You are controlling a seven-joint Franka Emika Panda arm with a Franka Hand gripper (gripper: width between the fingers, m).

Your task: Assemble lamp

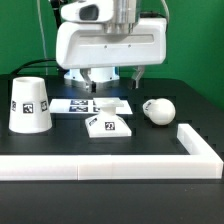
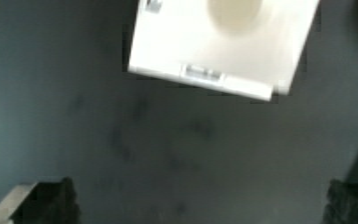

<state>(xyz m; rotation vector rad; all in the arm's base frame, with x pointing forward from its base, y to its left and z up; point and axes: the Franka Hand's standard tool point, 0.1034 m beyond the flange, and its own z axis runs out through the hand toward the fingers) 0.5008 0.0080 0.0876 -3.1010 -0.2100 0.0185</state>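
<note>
I should next take hold of the base by its raised top block, and then I will set it against the white border for assembly.
The lamp lies in three loose white parts on the black table. The tapered shade stands at the exterior view's left. The flat square base lies in the middle, and the round bulb lies on its side to the right of it. My gripper hangs above and behind the base, open and empty. In the wrist view the base shows ahead of my gripper, well apart from it. Only bare table lies between the dark fingertips.
The marker board lies flat behind the base, under my gripper. A long white L-shaped border wall runs along the table's front and up the exterior view's right side.
</note>
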